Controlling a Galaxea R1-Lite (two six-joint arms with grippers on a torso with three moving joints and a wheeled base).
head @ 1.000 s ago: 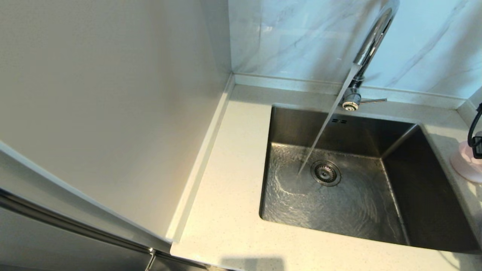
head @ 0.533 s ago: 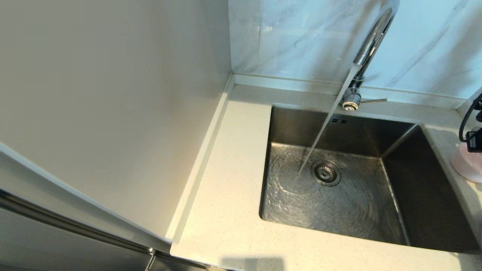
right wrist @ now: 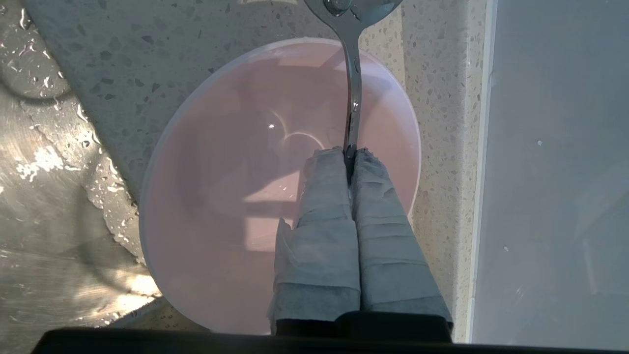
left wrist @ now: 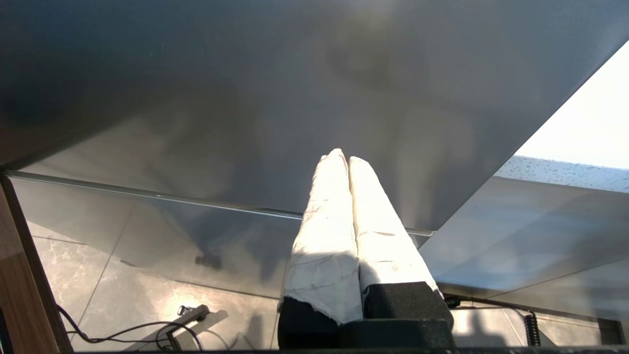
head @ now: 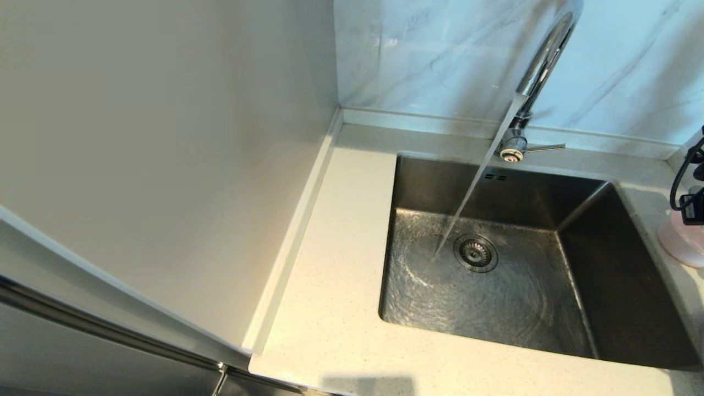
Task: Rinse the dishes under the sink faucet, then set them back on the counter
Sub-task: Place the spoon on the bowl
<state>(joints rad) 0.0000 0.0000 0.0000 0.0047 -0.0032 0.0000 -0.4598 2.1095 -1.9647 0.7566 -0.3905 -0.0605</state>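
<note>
The spoon's handle (right wrist: 354,100) sits inside the pink bowl's rim (right wrist: 247,53) and the spoon would rest leaning in the bowl, so now it is time for my right gripper to release it.
Water runs from the chrome sink faucet (head: 542,60) into the steel sink (head: 621,275), landing next to the drain strainer (head: 476,253). The pale pink bowl (right wrist: 221,187) stands on the speckled counter (right wrist: 437,98) right of the sink, and shows at the edge of the head view as the pink bowl (head: 681,245). My right gripper (right wrist: 350,151) hangs over the bowl, shut on the handle of a metal spoon (right wrist: 353,73) that points away from it. My left gripper (left wrist: 342,157) is shut and empty, parked low beside a grey cabinet panel. The white dish and lilac plate are out of view.
A broad strip of counter (head: 330,286) lies left of the sink, bounded by a tall pale wall panel (head: 165,165). A marble backsplash (head: 440,55) rises behind the faucet. Only a black part and cable of my right arm (head: 692,209) show in the head view.
The black part of my right arm at the right edge has shifted slightly left and up over the bowl. The water keeps running; nothing else but my right arm has moved.
</note>
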